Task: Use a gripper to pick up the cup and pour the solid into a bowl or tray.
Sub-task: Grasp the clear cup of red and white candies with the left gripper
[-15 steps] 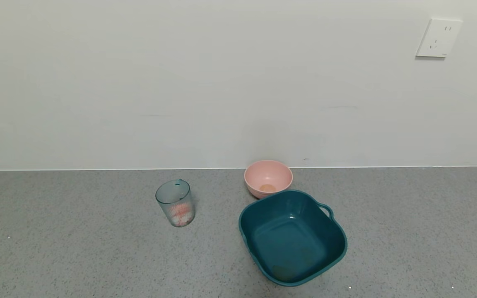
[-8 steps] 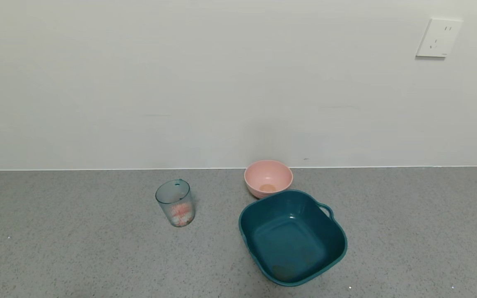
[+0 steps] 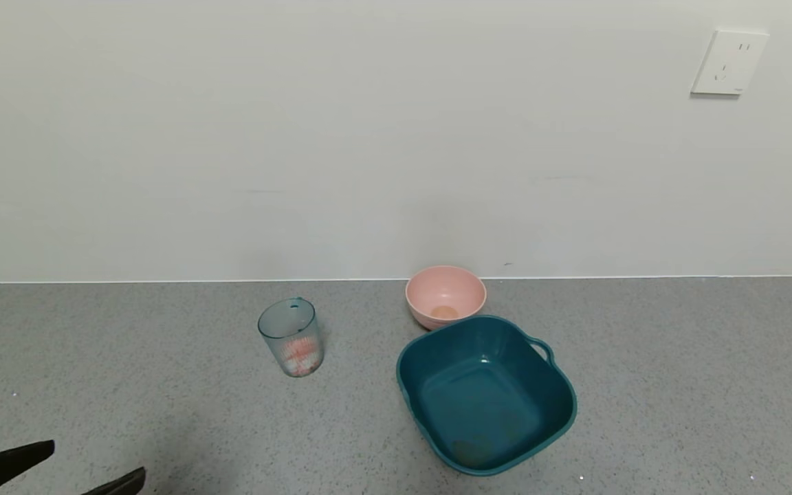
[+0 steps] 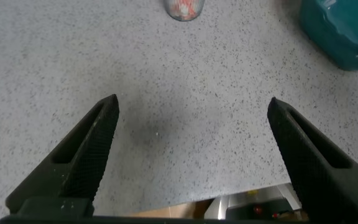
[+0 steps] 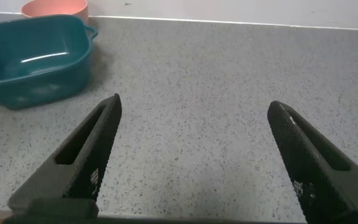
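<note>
I need to grab the cup around its ribbed sides with my left gripper next. I should keep the cup upright, because the loose discs in its lower half could spill.
The translucent blue-grey ribbed cup [image 3: 291, 337] stands upright on the grey counter, left of centre, with white and orange-red discs [image 3: 300, 354] in its lower half. Its base shows in the left wrist view [image 4: 183, 9]. The dark teal tub [image 3: 485, 395] sits to its right, empty; it also shows in the left wrist view [image 4: 344, 31] and the right wrist view [image 5: 33, 59]. My left gripper [image 3: 52, 467] is open and empty at the near left corner, well short of the cup; the left wrist view [image 4: 191, 109] shows bare counter between its fingers. My right gripper [image 5: 194, 106] is open, empty, right of the tub, out of the head view.
A small pink bowl [image 3: 445, 295] stands against the wall just behind the tub, with something orange in its bottom. The counter's near edge [image 4: 229, 199] lies under my left gripper. A wall with a socket [image 3: 727, 63] bounds the back.
My left gripper's fingertips have come into the head view at the lower left corner. The cup, tub and pink bowl have not moved.
</note>
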Robot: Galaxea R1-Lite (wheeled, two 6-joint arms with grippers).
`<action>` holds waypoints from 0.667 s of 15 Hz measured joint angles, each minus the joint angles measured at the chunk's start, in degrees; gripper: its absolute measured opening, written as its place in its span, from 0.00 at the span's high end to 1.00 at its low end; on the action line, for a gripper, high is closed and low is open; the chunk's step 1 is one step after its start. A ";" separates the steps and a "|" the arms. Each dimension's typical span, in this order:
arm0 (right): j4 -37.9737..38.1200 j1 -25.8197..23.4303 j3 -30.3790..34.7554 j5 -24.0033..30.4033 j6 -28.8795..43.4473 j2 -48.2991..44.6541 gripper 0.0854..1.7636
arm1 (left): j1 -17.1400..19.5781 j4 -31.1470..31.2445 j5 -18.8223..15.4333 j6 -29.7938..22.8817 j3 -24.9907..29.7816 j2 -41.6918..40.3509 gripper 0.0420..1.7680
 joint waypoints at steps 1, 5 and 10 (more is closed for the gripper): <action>0.00 0.00 0.00 0.00 0.02 0.00 0.03 | -0.61 -1.77 0.05 -0.02 -0.01 2.93 0.03; 0.00 0.00 0.00 0.00 0.00 0.00 0.03 | -3.91 -9.42 0.27 -0.41 0.49 14.68 0.03; -0.02 0.00 0.00 0.00 0.02 0.00 0.03 | -5.29 -21.27 0.54 -0.33 -0.80 28.76 0.03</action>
